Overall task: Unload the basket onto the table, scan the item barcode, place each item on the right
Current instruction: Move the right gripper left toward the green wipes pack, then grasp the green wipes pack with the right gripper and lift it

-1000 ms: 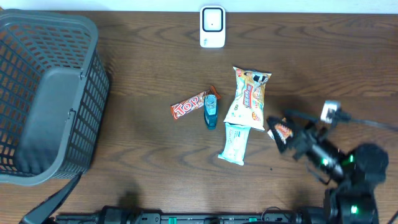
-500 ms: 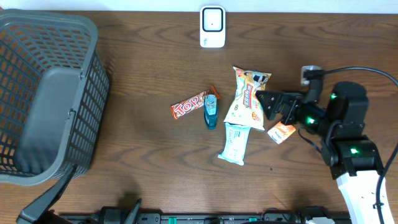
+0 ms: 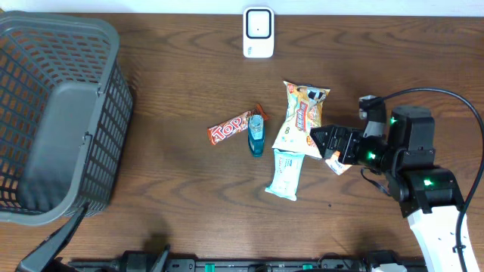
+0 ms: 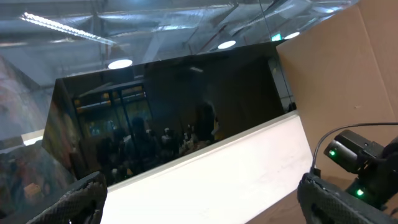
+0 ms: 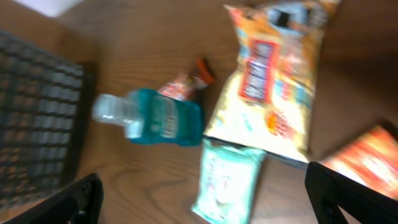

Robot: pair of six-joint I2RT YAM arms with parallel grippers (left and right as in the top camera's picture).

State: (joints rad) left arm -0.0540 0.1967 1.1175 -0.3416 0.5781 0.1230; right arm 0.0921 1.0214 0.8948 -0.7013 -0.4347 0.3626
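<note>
The right gripper should next pinch the mint-green wipes pack [image 3: 287, 174] [image 5: 227, 180] by the middle of its long side, so that most of the pack's flat side stays exposed to scan.
Several items lie mid-table: a red "Top" candy bar [image 3: 228, 130], a blue bottle [image 3: 257, 134], a yellow chip bag [image 3: 301, 119], a mint-green wipes pack [image 3: 287, 174] and a small orange packet [image 3: 344, 162]. A white scanner [image 3: 258, 32] stands at the far edge. My right gripper [image 3: 319, 141] hovers open just right of the chip bag, partly over the orange packet. Its wrist view shows the bottle [image 5: 155, 121], chip bag [image 5: 273, 74] and wipes pack [image 5: 227, 180] ahead of its open, empty gripper [image 5: 205, 208]. My left gripper [image 4: 202, 205] is open, empty and pointing up at a wall.
A large dark grey plastic basket [image 3: 53, 113] fills the left side of the table. My left arm [image 3: 49, 253] is raised at the front left corner. The right arm's cable [image 3: 454, 106] loops over the right side.
My right arm has come down, bringing its open gripper beside the chip bag. The items have not moved.
</note>
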